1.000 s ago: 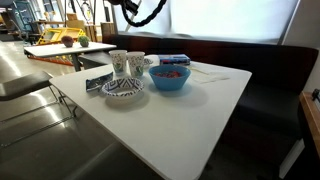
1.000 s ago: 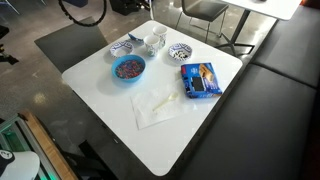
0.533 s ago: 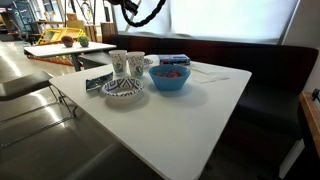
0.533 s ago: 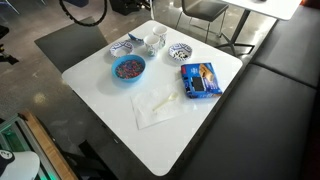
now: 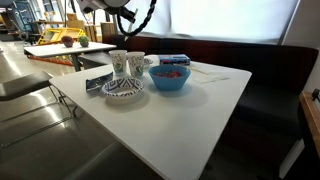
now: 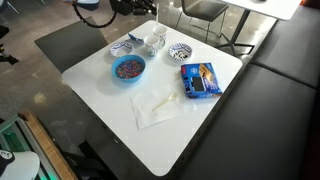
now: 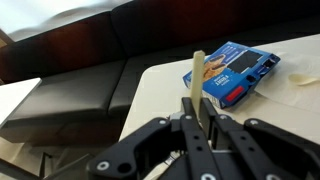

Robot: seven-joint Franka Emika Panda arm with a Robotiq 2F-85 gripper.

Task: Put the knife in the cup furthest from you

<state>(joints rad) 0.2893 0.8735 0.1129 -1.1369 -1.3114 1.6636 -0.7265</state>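
Observation:
My gripper is high and still short of the furthest cup, so the knife could fall beside it; it needs to move ahead and down toward that cup before releasing.
In the wrist view my gripper [image 7: 201, 112] is shut on a pale cream knife [image 7: 199, 72] that sticks up from between the fingers. It is high above the white table [image 7: 160, 90]. Two patterned cups [image 5: 118, 63] [image 5: 136, 65] stand side by side on the table; they show only in the exterior views [image 6: 155, 42]. In both exterior views the arm [image 5: 122, 10] [image 6: 98, 8] and gripper show at the top of the frame, off the table beyond the cups. The gripper itself is hard to make out there.
A blue bowl [image 5: 170, 77] [image 6: 128, 68] with red bits, patterned bowls [image 5: 122, 91] [image 6: 180, 52], a blue box [image 6: 198, 79] [image 7: 235, 72] and a white napkin [image 6: 155, 105] lie on the table. A dark bench [image 7: 70, 90] runs along one side.
The arm has shifted a little sideways at the top of both exterior views. Nothing on the table has moved.

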